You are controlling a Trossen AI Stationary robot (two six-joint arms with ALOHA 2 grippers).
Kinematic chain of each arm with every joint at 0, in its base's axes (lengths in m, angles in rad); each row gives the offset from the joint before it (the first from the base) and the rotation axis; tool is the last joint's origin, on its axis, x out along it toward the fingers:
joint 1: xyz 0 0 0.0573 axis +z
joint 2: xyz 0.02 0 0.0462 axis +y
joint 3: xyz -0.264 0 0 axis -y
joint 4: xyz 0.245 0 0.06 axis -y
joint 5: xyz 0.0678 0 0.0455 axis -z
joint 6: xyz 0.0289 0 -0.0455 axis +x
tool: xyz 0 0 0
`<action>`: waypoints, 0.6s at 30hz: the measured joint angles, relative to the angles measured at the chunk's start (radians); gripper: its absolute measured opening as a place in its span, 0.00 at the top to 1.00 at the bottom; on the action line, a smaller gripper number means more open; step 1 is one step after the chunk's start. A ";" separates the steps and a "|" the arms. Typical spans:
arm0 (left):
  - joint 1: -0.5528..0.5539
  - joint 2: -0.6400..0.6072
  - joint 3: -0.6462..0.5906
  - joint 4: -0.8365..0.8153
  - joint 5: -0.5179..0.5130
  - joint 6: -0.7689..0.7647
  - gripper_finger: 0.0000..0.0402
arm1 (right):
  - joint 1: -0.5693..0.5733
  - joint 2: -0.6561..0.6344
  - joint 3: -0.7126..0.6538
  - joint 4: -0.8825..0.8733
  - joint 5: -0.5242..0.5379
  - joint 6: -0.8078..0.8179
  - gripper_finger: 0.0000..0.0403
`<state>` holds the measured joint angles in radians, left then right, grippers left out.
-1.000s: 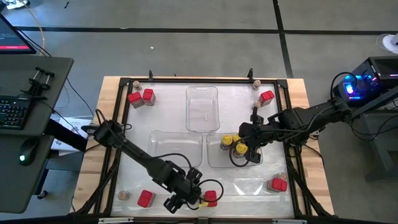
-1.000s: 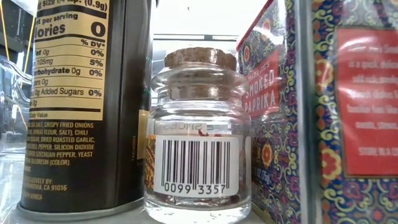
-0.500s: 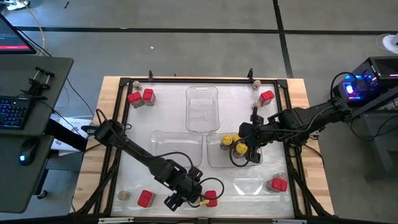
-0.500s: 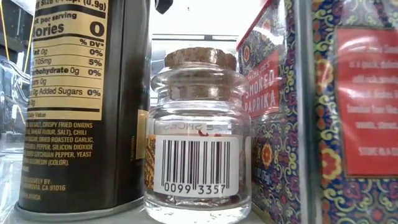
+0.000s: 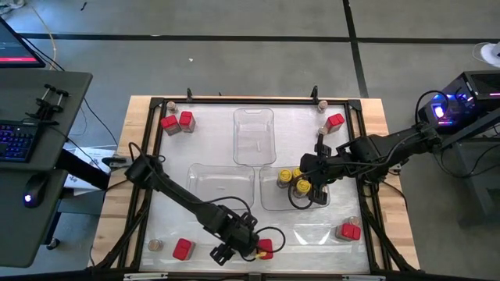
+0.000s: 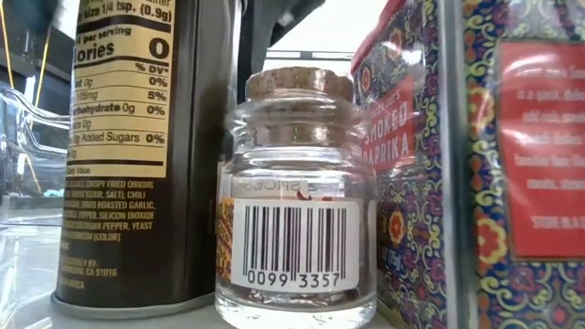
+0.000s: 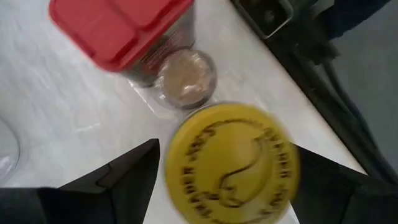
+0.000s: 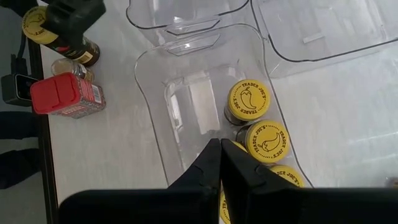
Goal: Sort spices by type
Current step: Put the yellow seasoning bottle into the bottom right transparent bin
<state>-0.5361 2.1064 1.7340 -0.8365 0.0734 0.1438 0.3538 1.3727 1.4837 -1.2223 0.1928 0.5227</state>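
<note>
My left gripper's fingers stand beside the yellow lid point(image 7: 231, 165), near the cork-topped jar point(image 7: 188, 78), so my left gripper closes on the lid next.
A dark round jar with a yellow lid point(image 7: 231, 163) stands at the table's near edge. Beside it stand a small cork-topped glass jar point(image 7: 185, 76) and a red-lidded box point(image 7: 121, 31). My left gripper point(image 5: 245, 250) hangs over the yellow lid, open, with one finger point(image 7: 134, 177) on each side of it. In the low view the same dark jar point(image 6: 137, 155), cork jar point(image 6: 297, 192) and paprika box point(image 6: 402, 164) stand close together. My right gripper point(image 8: 221, 165) is shut over a clear tray point(image 8: 155, 93) that holds yellow-lidded jars point(image 8: 247, 99). My left gripper comes from above, pointing steeply down, with its fingers on either side of the yellow lid's rim point(image 7: 177, 168). I cannot tell whether a finger touches the lid or the jar. The jar stands upright on the table.
Red boxes stand at the far left point(image 5: 176, 121), far right point(image 5: 335, 121), near left point(image 5: 182, 248) and near right. A small jar point(image 5: 155, 244) sits near left. Clear trays lie at the centre point(image 5: 254, 136) and left of centre point(image 5: 223, 183).
My left gripper has sunk toward the yellow-lidded jar at the near edge and has stayed open. Its dark finger has come into the low view's top. In that view the dark jar stands a little farther right than before.
</note>
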 joint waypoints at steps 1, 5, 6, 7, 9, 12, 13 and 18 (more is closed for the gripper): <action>0.002 0.000 0.000 0.000 0.000 -0.001 0.25 | 0.000 0.000 0.000 0.000 0.000 0.000 1.00; 0.010 -0.004 0.000 -0.001 0.004 -0.003 0.29 | 0.000 0.000 0.000 0.003 0.000 0.000 1.00; 0.012 -0.004 0.000 -0.006 0.004 -0.003 0.31 | 0.000 0.000 0.000 0.004 0.000 0.001 1.00; 0.012 -0.004 0.000 -0.007 0.005 -0.003 0.35 | 0.000 0.000 0.000 0.004 0.000 0.004 1.00; 0.012 -0.004 0.000 -0.001 0.007 -0.006 0.45 | 0.000 0.000 0.000 0.003 0.000 0.019 1.00; 0.020 -0.007 0.004 -0.004 0.023 -0.022 0.53 | 0.000 0.000 0.000 0.006 -0.001 0.029 1.00; 0.028 -0.011 0.005 -0.010 0.027 -0.037 0.53 | 0.000 0.000 0.000 0.007 -0.001 0.033 1.00; 0.099 -0.107 0.008 -0.087 0.060 -0.099 0.53 | 0.005 -0.021 0.000 0.028 -0.017 0.082 1.00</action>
<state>-0.4369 1.9991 1.7420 -0.9235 0.1339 0.0446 0.3584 1.3521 1.4837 -1.1943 0.1754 0.6049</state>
